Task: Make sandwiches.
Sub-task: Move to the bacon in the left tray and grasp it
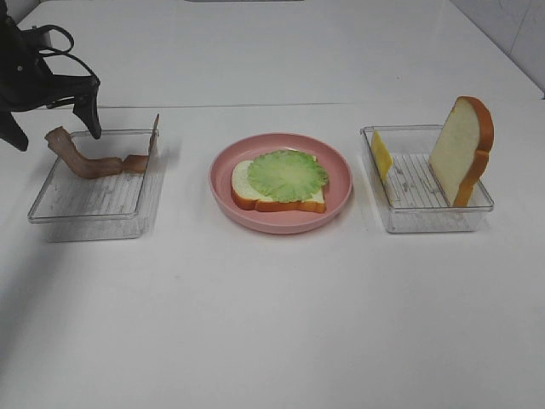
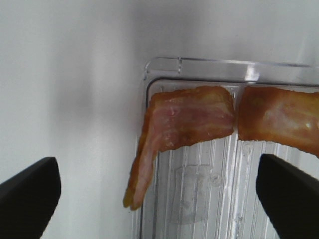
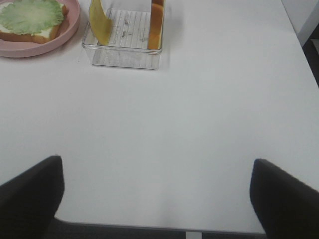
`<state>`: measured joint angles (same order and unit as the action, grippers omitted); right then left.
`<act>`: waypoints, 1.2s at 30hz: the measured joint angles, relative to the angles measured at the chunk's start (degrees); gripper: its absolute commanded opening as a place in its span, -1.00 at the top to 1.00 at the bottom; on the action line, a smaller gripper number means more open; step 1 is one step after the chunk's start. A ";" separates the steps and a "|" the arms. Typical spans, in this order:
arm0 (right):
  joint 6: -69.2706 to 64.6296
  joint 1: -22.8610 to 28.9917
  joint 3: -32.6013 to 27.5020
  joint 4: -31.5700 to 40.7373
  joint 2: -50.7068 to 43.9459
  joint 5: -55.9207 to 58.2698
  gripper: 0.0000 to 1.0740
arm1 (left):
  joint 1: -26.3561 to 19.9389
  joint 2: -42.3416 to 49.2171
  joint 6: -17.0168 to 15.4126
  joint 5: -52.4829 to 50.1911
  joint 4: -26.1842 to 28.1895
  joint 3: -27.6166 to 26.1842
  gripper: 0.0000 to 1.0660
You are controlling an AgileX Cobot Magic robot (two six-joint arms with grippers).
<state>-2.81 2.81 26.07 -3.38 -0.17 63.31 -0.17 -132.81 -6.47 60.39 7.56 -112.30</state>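
The bacon strip lies slack (image 1: 98,167) along the bottom of the tray, so the left gripper next needs to pinch it by its raised end (image 1: 60,139) over the tray's edge.
A bread slice (image 1: 281,203) topped with a green lettuce sheet (image 1: 288,175) lies on the pink plate (image 1: 223,183). Two bacon strips (image 1: 83,162) (image 1: 154,136) rest in the left clear tray (image 1: 85,209). One bacon strip (image 2: 187,122) hangs over the tray's edge. My left gripper (image 1: 51,126) hovers open above that strip, its fingers (image 2: 27,199) wide apart and empty. The right clear tray (image 1: 426,217) holds an upright bread slice (image 1: 461,149) and a yellow cheese slice (image 1: 381,153). My right gripper (image 3: 158,199) is open and empty near the table's front edge, far from that tray (image 3: 124,55).
The table (image 1: 272,315) is plain white, with both trays and the plate in one row across its middle. The plate (image 3: 50,42) sits beside the right tray in the right wrist view. The table's right edge (image 3: 294,30) shows there.
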 measured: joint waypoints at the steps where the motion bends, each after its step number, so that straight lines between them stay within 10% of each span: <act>1: 0.00 0.00 0.00 0.00 0.00 0.00 -0.84 | 0.00 -0.52 0.06 -0.74 0.00 0.00 -0.84; 8: 0.00 0.00 0.00 0.00 0.00 0.00 -0.84 | 0.00 -0.80 0.23 -3.38 0.00 0.00 -0.80; 20: 0.00 0.00 0.00 0.00 0.00 0.00 -0.84 | 0.00 -0.80 0.23 -3.67 0.00 0.00 -0.07; 36: 0.00 0.00 0.00 0.00 0.00 0.00 -0.84 | 0.00 -0.92 -0.06 -3.21 -0.69 0.00 0.11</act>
<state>-2.81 2.81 26.07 -3.38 -0.17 63.31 -0.17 -133.73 -6.53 57.18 6.88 -112.30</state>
